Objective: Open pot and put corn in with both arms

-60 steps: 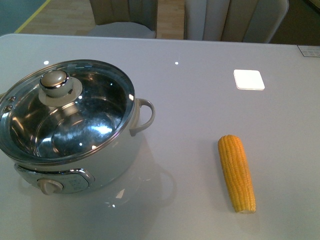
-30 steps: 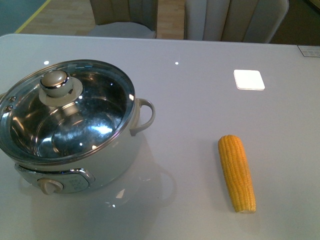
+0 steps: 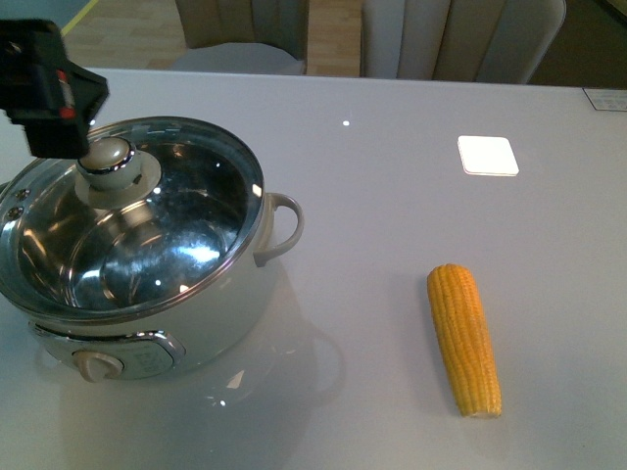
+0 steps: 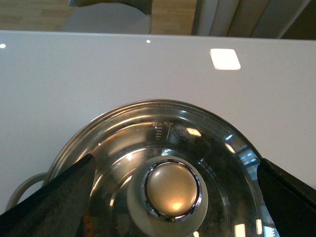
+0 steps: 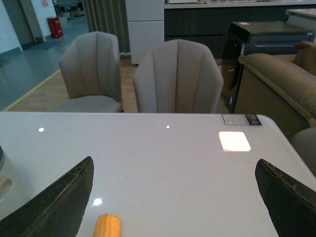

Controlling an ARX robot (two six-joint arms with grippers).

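I need to grab the glass lid by its chrome knob (image 3: 108, 162) with my left gripper next, so that I can open the pot (image 3: 220, 294) for the corn.
The pot (image 3: 220, 294) stands at the table's left with its glass lid (image 3: 186, 211) on and the chrome knob (image 3: 108, 162) on top. My left gripper (image 3: 47, 93) hangs open just above and behind the knob. In the left wrist view the knob (image 4: 173, 187) lies between the spread black fingers (image 4: 59, 197), which do not touch it. The corn (image 3: 463, 338) lies on the table at the right, far from the pot. My right gripper (image 5: 173, 197) is open above the table, with the corn's tip (image 5: 107, 226) near its left finger. The right gripper is outside the front view.
A white square patch (image 3: 488, 156) lies on the grey table (image 3: 372, 225) behind the corn. Beige chairs (image 3: 451, 39) stand along the table's far edge. The pot's loop handle (image 3: 284, 225) sticks out toward the corn, and its dial (image 3: 98, 364) faces the front.
My left arm has come into the front view at the top left, over the lid's knob. The pot and the corn have not moved.
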